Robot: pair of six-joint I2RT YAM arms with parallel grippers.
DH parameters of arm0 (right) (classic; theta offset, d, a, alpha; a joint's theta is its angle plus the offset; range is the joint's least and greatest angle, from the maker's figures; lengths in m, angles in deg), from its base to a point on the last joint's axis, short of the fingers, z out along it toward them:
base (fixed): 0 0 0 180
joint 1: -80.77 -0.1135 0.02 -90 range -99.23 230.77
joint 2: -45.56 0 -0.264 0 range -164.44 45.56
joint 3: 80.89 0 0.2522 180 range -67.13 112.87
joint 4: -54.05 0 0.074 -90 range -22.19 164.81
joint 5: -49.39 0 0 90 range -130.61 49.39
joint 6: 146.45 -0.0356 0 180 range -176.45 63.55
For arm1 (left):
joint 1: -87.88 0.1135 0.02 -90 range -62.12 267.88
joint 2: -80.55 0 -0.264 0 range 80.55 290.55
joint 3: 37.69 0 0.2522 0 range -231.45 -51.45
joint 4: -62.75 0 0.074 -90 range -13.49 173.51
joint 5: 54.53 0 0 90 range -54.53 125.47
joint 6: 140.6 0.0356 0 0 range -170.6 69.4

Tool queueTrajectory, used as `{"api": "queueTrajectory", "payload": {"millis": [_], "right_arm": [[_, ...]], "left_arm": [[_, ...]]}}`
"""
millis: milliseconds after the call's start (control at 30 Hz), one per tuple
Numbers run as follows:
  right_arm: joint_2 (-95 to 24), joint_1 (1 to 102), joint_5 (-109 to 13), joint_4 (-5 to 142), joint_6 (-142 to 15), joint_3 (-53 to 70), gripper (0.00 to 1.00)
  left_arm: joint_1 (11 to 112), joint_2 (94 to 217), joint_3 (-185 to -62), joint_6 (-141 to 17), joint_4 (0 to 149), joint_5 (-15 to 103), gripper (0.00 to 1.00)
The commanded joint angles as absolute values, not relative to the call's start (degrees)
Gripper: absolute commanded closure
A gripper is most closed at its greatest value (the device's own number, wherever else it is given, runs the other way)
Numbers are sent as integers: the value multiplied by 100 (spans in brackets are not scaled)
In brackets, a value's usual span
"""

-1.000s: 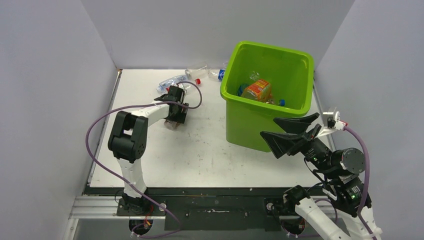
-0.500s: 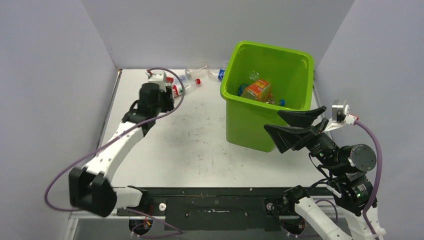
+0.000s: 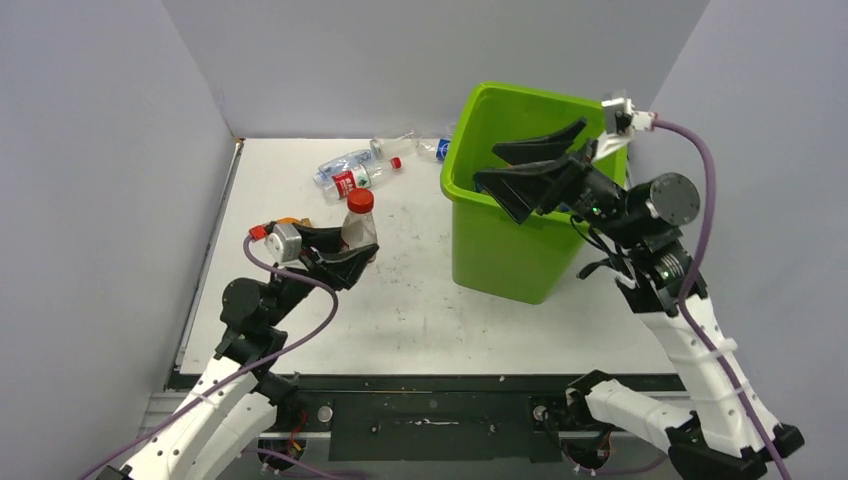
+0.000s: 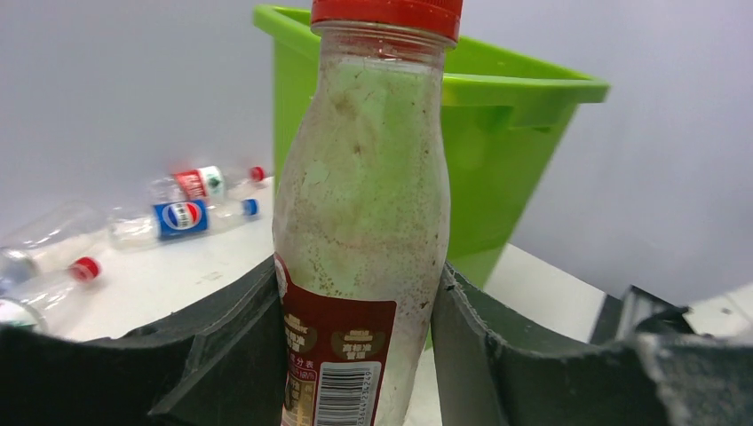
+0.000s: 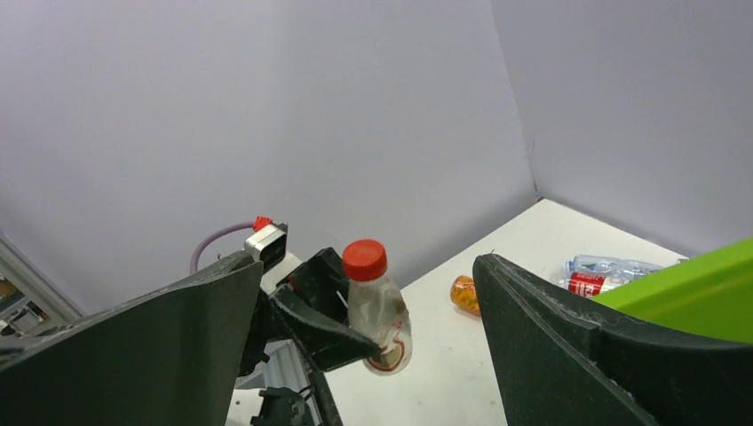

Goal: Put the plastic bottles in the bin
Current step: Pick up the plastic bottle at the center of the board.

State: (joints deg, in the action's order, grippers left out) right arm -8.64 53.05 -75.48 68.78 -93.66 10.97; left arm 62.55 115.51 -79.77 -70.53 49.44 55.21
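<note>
The bottle needs to go in the bin (image 3: pixel 500 245), so my right gripper will next grab it by its red-capped neck (image 3: pixel 360 210) while my left gripper holds it.
My left gripper (image 3: pixel 364 251) is shut on a clear, grimy bottle with a red cap and dark red label (image 3: pixel 359 222). It holds the bottle upright above the table's left middle; the bottle fills the left wrist view (image 4: pixel 360 222) and also shows in the right wrist view (image 5: pixel 378 309). The lime-green bin (image 3: pixel 500 245) stands at the right, beyond the bottle (image 4: pixel 497 142). My right gripper (image 3: pixel 487 166) is open and empty, raised over the bin's near-left rim. Its arm hides most of the bin's inside.
Clear bottles lie at the table's back: a red-labelled one (image 3: pixel 350 178), one with a red cap (image 3: pixel 390 150) and a Pepsi one (image 3: pixel 436 148) by the bin. An orange bottle (image 5: pixel 464 295) lies behind my left wrist. Grey walls enclose the table.
My left arm has pulled back from the far bottle pile to the near left, now holding the red-capped bottle upright. My right arm has risen from beside the bin's front to over its rim.
</note>
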Motion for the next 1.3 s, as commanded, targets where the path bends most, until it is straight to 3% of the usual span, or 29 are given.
{"api": "queueTrajectory", "payload": {"millis": [0, 67, 167, 300, 700, 967, 1067, 1267], "right_arm": [[-1487, 4868, -7644, 6927, -9134, 1878, 7], [-1806, 4002, -6740, 7693, -8443, 2316, 6], [-2289, 2198, -4401, 8765, -7141, 3072, 5], [-2803, 523, -1945, 8897, -6240, 3368, 6], [-2585, -131, -772, 7405, -6026, 2172, 2], [-2774, -131, -1182, 7073, -6057, 2038, 8], [-2865, -118, -1239, 6914, -6087, 1979, 13], [-3132, -28, -1317, 6967, -6325, 2106, 32]], "left_arm": [[5966, 11357, -7989, -7439, 3969, 6106, 96], [5888, 11390, -8007, -7451, 3962, 6170, 96], [5834, 11394, -7987, -7460, 3927, 6181, 96], [5688, 11214, -7876, -7296, 3869, 6100, 96], [5490, 11006, -7843, -6963, 4065, 5880, 98], [5439, 10976, -7826, -6854, 4091, 5879, 98], [5434, 11003, -7821, -6836, 4084, 5893, 98], [5396, 10991, -7804, -6780, 4083, 5890, 98]]}}
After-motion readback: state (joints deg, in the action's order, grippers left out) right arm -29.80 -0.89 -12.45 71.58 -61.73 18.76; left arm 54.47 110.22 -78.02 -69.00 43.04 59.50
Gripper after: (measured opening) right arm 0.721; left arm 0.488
